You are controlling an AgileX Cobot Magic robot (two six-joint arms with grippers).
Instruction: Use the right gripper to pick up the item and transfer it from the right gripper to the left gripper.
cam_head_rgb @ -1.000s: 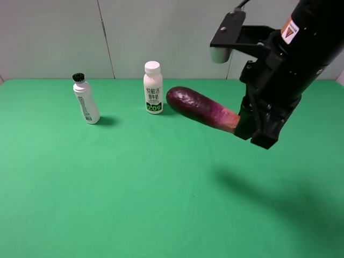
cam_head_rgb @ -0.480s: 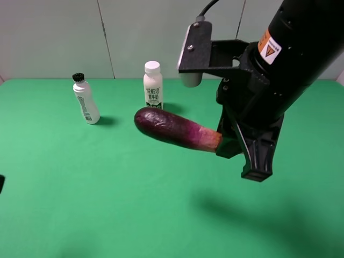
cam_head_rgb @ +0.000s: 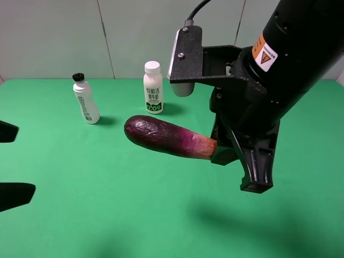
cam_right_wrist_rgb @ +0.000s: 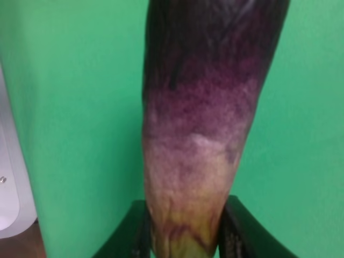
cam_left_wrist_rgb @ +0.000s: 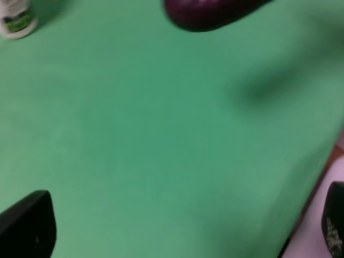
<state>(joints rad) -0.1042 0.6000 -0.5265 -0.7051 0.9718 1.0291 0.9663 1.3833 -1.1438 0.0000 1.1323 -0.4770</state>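
Note:
My left gripper will take the eggplant from my right gripper next. It will grab the eggplant by its rounded purple end [cam_head_rgb: 141,130], while my right gripper is at the tan tip [cam_head_rgb: 206,147].
The eggplant [cam_head_rgb: 166,138], dark purple fading to pink and tan, hangs in the air above the green table, its purple end pointing left. My right gripper [cam_head_rgb: 217,153] is shut on its tan tip. The right wrist view shows the eggplant [cam_right_wrist_rgb: 204,123] between the two black fingers [cam_right_wrist_rgb: 131,231]. My left gripper [cam_head_rgb: 8,164] is open and empty at the left edge, well apart from the eggplant. In the left wrist view its gripper [cam_left_wrist_rgb: 180,228] stands wide open, with the eggplant's purple end [cam_left_wrist_rgb: 209,11] far ahead.
A white bottle with a black cap [cam_head_rgb: 86,102] and a white bottle with a green label [cam_head_rgb: 153,88] stand at the back of the green table [cam_head_rgb: 134,204]. The labelled bottle also shows in the left wrist view [cam_left_wrist_rgb: 16,19]. A grey wall lies behind.
My right arm has carried the eggplant leftward and nearer to the camera. My left gripper's fingers have come into view at the left edge.

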